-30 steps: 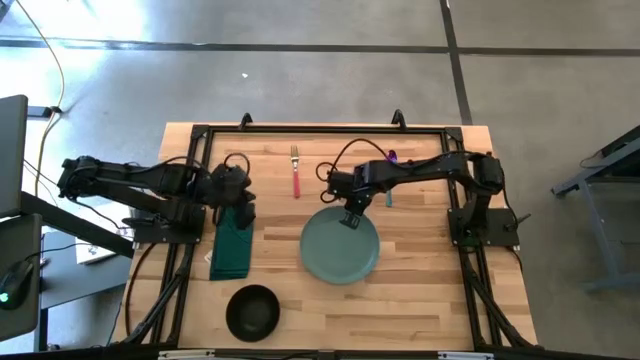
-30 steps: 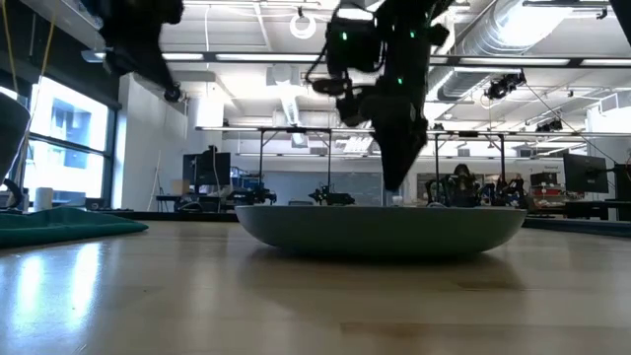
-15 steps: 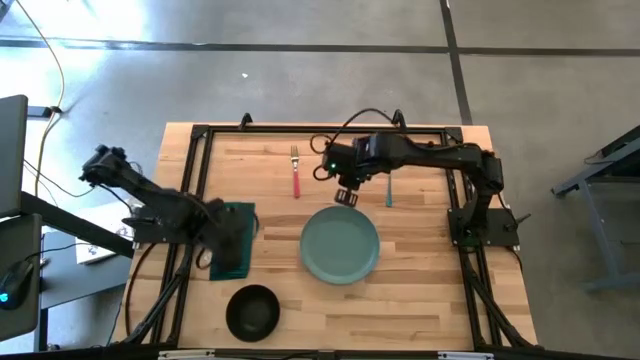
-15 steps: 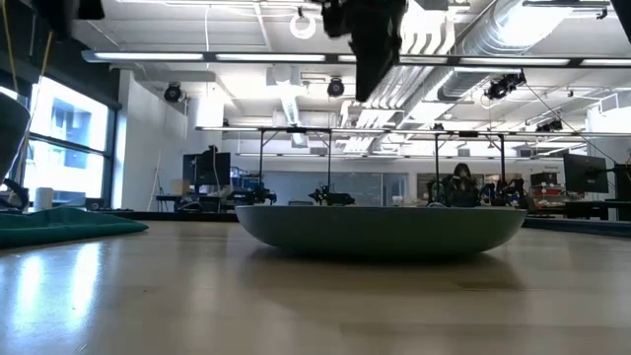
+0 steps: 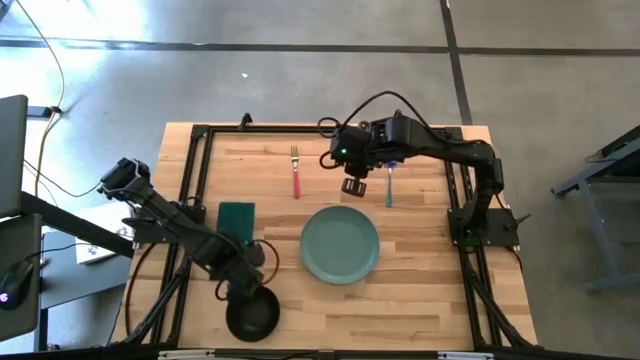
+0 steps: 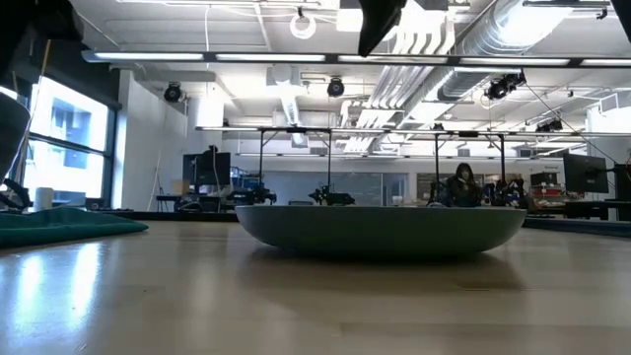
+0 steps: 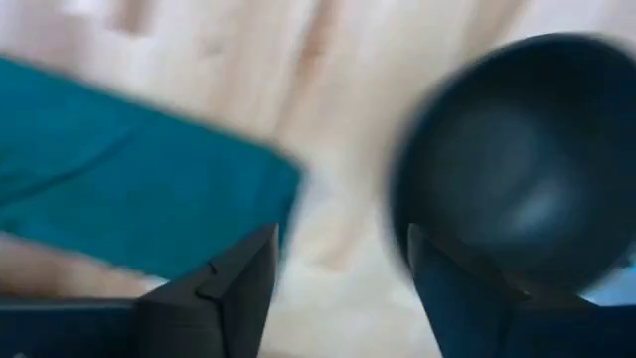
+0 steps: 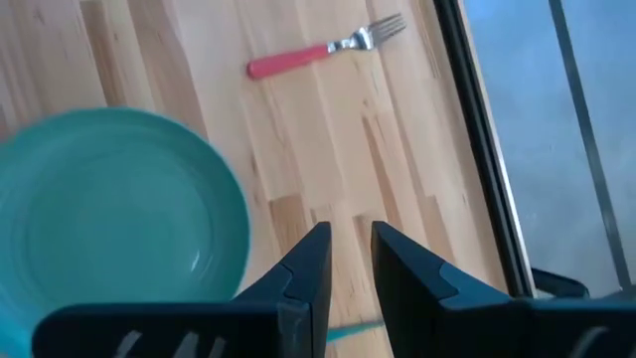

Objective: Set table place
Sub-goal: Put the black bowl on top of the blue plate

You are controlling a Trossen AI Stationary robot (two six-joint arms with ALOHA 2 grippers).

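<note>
Next, the left gripper takes hold of the black bowl by its rim (image 7: 407, 149) to set the bowl on the teal plate.
On the wooden table (image 5: 420, 290) lie a teal plate (image 5: 340, 245), a black bowl (image 5: 252, 314) near the front edge, a folded teal napkin (image 5: 237, 214) and a red-handled fork (image 5: 295, 174). My left gripper (image 5: 241, 284) hovers open between the napkin (image 7: 119, 189) and the bowl (image 7: 517, 169), with bare wood between its fingers. My left arm hides the napkin's near part. My right gripper (image 5: 353, 186) hangs above the table just beyond the plate's far rim (image 8: 224, 169). Its fingers (image 8: 308, 261) stand a narrow gap apart with nothing between them.
A blue-handled utensil (image 5: 389, 186) lies right of my right gripper. A black rail frame (image 5: 320, 129) runs round the table's far and side edges. Bare wood lies right of the plate and between fork and plate. In the low view the plate (image 6: 380, 232) stands mid-table.
My left gripper has left the napkin and swept toward the table's near edge, ending by the bowl; the napkin stays flat. My right gripper has risen from the plate's far rim and gone toward the far edge; the plate stays put.
</note>
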